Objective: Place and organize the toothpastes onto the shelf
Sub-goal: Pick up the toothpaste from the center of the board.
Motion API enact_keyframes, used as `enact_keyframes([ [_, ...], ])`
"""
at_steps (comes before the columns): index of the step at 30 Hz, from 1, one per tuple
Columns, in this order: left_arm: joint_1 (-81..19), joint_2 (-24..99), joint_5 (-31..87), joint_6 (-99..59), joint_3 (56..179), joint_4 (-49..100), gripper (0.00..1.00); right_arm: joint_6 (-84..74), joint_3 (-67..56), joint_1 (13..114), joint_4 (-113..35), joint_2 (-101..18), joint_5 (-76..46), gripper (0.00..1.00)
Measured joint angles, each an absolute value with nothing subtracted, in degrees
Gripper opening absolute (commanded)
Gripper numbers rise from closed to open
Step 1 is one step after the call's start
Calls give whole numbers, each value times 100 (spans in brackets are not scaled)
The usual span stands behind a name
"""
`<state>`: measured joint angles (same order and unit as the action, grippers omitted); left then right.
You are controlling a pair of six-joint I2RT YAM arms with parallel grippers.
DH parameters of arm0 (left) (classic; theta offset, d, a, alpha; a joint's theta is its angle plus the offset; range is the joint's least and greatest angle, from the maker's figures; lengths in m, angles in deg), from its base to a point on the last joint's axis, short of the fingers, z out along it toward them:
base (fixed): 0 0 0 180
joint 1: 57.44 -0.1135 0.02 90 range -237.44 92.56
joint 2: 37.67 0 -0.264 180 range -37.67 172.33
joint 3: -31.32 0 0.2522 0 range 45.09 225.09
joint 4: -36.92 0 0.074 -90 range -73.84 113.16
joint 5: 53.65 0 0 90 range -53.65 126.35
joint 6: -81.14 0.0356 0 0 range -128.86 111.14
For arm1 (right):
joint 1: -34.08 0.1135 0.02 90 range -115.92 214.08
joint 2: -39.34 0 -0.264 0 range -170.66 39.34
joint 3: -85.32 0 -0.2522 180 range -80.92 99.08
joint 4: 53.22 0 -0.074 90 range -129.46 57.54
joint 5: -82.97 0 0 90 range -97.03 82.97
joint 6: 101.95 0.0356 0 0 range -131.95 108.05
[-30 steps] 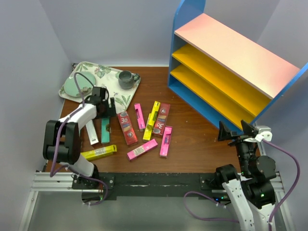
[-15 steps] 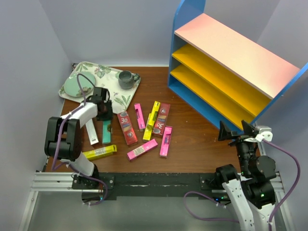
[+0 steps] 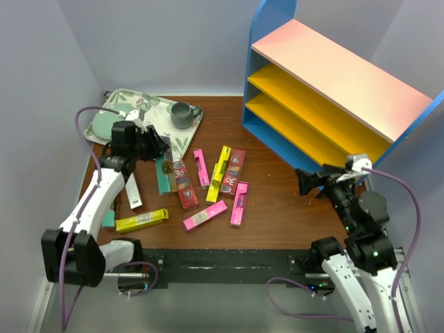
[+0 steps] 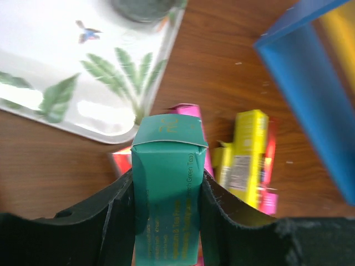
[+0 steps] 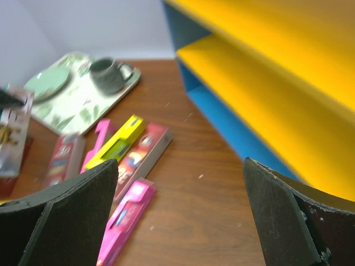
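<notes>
The right gripper grabs the teal toothpaste carton (image 3: pixel 164 174) near one end next, across its long sides, leaving the opposite end free for the shelf.
My left gripper (image 3: pixel 157 154) is shut on a teal toothpaste carton (image 3: pixel 164 174), held off the table beside the tray. In the left wrist view the carton (image 4: pixel 166 188) stands clamped between both fingers (image 4: pixel 116 221), its end flap pointing away. Other toothpastes lie loose mid-table: dark red (image 3: pixel 182 184), pink (image 3: pixel 200 168), yellow (image 3: pixel 220 173), another pink (image 3: pixel 238 202) and a yellow one (image 3: pixel 142 220). The shelf (image 3: pixel 347 76) stands at the back right with bare boards. My right gripper (image 3: pixel 313 182) hangs open in front of the shelf (image 5: pixel 266 105), with nothing between its fingers; a pink carton (image 5: pixel 125 221) lies some way to its left.
A floral tray (image 3: pixel 149 114) at the back left carries a green plate (image 3: pixel 111 123) and a grey cup (image 3: pixel 182 114). A white carton (image 3: pixel 132 191) lies by the left arm. Grey walls close in on the left and the back.
My left gripper closed on the teal carton and lifted it off the table, the arm rising and swinging back. My right gripper moved left and forward toward the table's middle.
</notes>
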<state>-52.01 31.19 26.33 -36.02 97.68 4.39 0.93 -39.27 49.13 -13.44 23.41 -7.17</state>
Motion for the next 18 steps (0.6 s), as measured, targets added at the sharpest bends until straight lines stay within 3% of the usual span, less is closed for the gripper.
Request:
enact_keyframes([
  [12,-5096,2098,1276,-6246,7779,2972,9,911,-4104,5077,-1883,239,-2442,98],
  [18,-4141,2192,1604,-7394,7019,4555,7,1376,-4495,6672,-2747,-150,-1910,99],
])
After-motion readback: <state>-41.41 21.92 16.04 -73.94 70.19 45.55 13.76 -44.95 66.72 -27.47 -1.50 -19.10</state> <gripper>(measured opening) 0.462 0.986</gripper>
